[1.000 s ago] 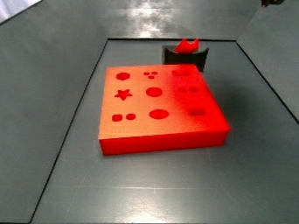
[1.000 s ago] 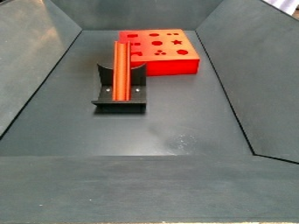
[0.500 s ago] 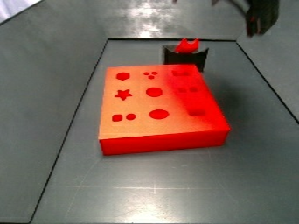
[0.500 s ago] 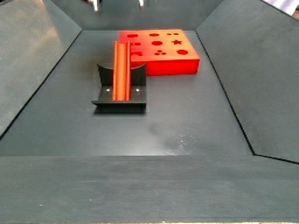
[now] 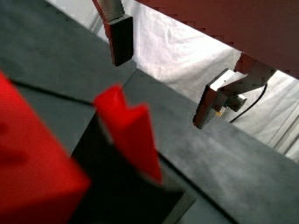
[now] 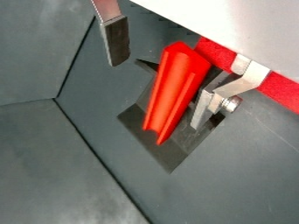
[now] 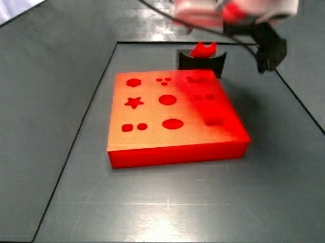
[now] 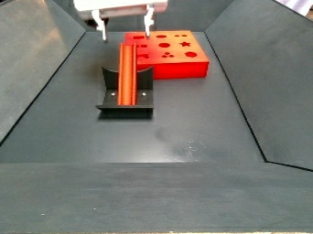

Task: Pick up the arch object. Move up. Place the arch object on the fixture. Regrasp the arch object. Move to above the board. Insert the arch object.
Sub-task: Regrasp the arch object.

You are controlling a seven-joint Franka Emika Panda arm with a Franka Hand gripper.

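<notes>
Next, my gripper grabs the arch object by its notched end to set it into the board.
The arch object, a long bright red bar, lies in the scoop of the dark fixture. Its notched end shows in a wrist view; its length shows in a wrist view. In a side view it sits on the fixture behind the board. My gripper is open and empty, above the far end of the bar with one finger on each side. The fingers stand apart from the bar in one wrist view; in the other, one finger shows right next to the bar's edge. The gripper also shows in a side view.
The board with its shaped holes lies right beside the fixture's far end. Sloped grey walls ring the dark floor. A white backdrop shows beyond the far wall.
My gripper has come down into both side views from above and now hangs open over the arch object. The arch object, fixture and board have not moved.
</notes>
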